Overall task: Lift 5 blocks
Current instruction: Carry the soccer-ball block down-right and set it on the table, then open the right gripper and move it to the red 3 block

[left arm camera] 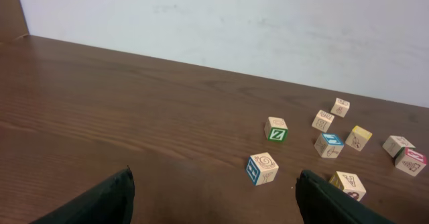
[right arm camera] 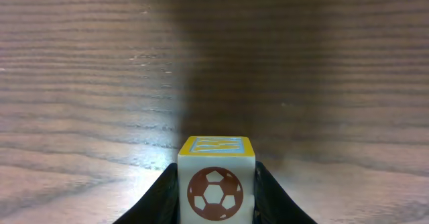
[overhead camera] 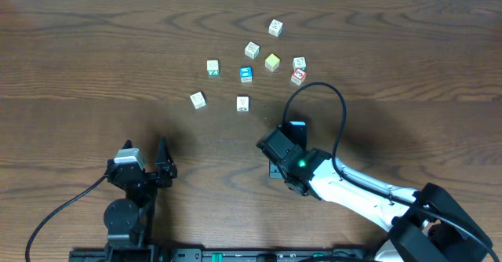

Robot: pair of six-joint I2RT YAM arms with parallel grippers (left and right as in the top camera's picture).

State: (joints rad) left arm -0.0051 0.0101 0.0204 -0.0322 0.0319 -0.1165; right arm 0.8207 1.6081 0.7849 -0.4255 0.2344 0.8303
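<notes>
I need to open my right gripper: there are loose blocks beyond the white block (right arm camera: pixel 216 184), and the white block would rest on flat, bare table.
My right gripper (right arm camera: pixel 216 178) is shut on a white block (right arm camera: pixel 216 184) with a brown football picture and a yellow-rimmed top. In the overhead view the gripper (overhead camera: pixel 276 147) hides that block. Loose blocks lie beyond it: a yellow-topped one (overhead camera: pixel 272 62), one with a red mark (overhead camera: pixel 298 77), and whitish ones (overhead camera: pixel 252 50) (overhead camera: pixel 275 27) (overhead camera: pixel 299 63). My left gripper (overhead camera: pixel 147 151) stands open at the near left, holding nothing, with the blocks well ahead of it. In the left wrist view its fingers (left arm camera: pixel 100 200) frame table with blocks lying ahead.
A blue-topped cube (overhead camera: pixel 246 74) and a cube with a green mark (overhead camera: pixel 212 67) sit among the cluster. Two more cubes (overhead camera: pixel 198 100) (overhead camera: pixel 242 103) lie nearest the arms. A black cable (overhead camera: pixel 337 105) loops over the right arm. A white wall (left arm camera: pixel 268 23) bounds the table's far edge.
</notes>
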